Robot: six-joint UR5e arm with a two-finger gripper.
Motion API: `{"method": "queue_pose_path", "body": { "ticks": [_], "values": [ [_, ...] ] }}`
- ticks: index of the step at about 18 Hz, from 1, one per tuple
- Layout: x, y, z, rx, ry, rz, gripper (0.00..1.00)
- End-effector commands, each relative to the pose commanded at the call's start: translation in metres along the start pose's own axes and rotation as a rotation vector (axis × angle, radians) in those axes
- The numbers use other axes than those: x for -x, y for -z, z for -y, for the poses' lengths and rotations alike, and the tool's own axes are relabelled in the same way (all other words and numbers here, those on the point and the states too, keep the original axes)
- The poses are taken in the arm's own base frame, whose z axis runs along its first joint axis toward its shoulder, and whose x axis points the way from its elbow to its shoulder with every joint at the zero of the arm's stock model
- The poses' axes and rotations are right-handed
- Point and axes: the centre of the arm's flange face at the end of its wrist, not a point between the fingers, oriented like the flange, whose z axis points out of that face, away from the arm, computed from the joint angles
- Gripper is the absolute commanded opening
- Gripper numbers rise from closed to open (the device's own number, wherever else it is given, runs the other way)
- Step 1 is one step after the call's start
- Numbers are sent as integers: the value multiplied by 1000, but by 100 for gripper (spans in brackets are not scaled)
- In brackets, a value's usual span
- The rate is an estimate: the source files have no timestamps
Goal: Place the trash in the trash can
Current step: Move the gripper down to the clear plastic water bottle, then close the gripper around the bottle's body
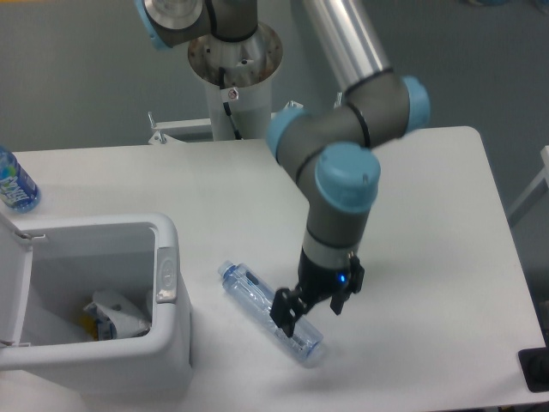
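The robot's gripper will drop the bottle into the trash can, so it will grab the clear plastic bottle point(250, 289) around its body point(301, 341) next.
The clear plastic bottle point(250, 289) with a pale blue label lies on its side on the white table, cap end toward the trash can. My gripper point(310, 316) is open and low over the bottle's lower right half. One finger overlaps the bottle and the other stands just past it on the right. Whether the fingers touch the bottle is unclear. The trash can point(165, 245), a white boxy bin, stands at the front left with its lid flipped open. The wrinkly white wrapper point(113, 312) lies inside it.
A bottle with a bright blue label point(14, 184) stands at the far left edge behind the bin. The arm's base column point(235, 72) rises behind the table. A small black object point(536, 370) sits at the table's front right corner.
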Motion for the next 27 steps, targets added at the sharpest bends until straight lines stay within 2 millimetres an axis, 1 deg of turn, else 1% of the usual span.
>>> {"method": "queue_pose_path", "body": {
  "ticks": [1,4,7,8,10,13,17,19,22,23,25,27],
  "values": [
    [2,-9,-2,13,2,7,100],
    [-10,-39,-9,42,-26,75,100],
    [-12,-49,-12,56,-24,83,100],
    [-11,-54,-13,62,-23,84,100],
    [-15,-68,-17,77,-36,105,100],
    [-23,-74,-21,65,-55,119,100],
    [-23,-77,-23,67,-50,129,99],
    [-23,-72,-22,58,-52,147,85],
    [-22,-72,-22,57,-51,150,62],
    [-21,-72,-22,57,-49,152,59],
    [-22,-72,-22,57,-52,152,58],
    [-22,-71,-22,55,-53,153,51]
  ]
}}
